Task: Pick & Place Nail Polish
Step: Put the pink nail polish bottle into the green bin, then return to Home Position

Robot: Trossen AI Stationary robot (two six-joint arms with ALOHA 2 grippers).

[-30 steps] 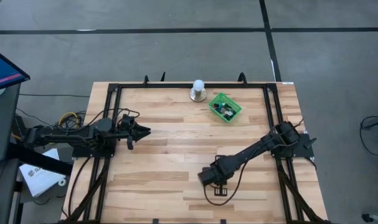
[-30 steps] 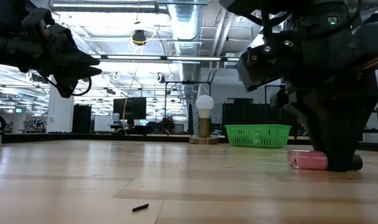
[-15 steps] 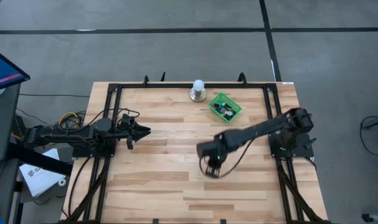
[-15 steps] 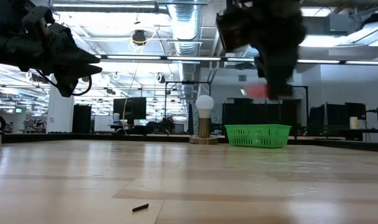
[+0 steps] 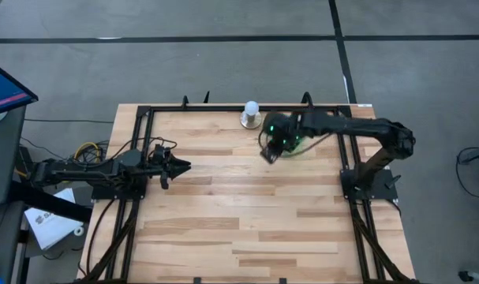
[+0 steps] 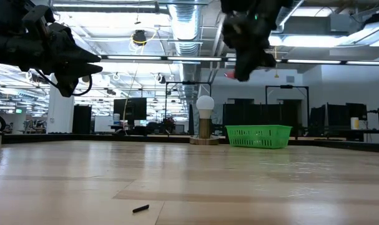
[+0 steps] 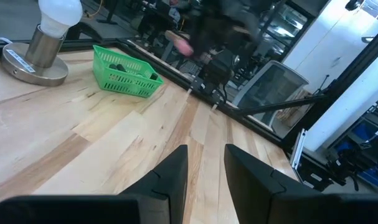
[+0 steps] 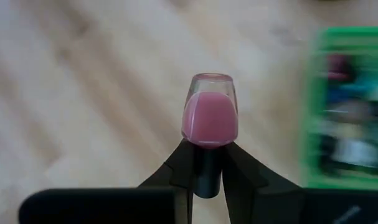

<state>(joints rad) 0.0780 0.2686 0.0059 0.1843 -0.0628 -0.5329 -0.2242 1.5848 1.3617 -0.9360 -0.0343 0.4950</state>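
Observation:
The pink nail polish bottle hangs over wood in the right wrist view, so it is too early to open. My right gripper should stay closed on it and first move about 11 cm across, over the green basket, and about 9 cm down.
My right gripper is high over the far part of the table, just left of the green basket, and is shut on a pink nail polish bottle with a dark cap. The bottle also shows in the left wrist view. The basket holds several small bottles. My left gripper waits over the table's left side, its fingers a little apart and empty. My right gripper pinches the bottle's dark cap between its two fingers. The pink glass body sticks out past the fingertips. The bottle is lifted clear of the table.
A white-domed object on a round metal base stands at the far edge beside the basket. A small dark piece lies on the wood near the front. The wooden table is framed by black rails.
My right gripper has taken the pink bottle from the table's near right part, lifted it clear and swung it toward the far edge, up beside the green basket. My left arm has kept still.

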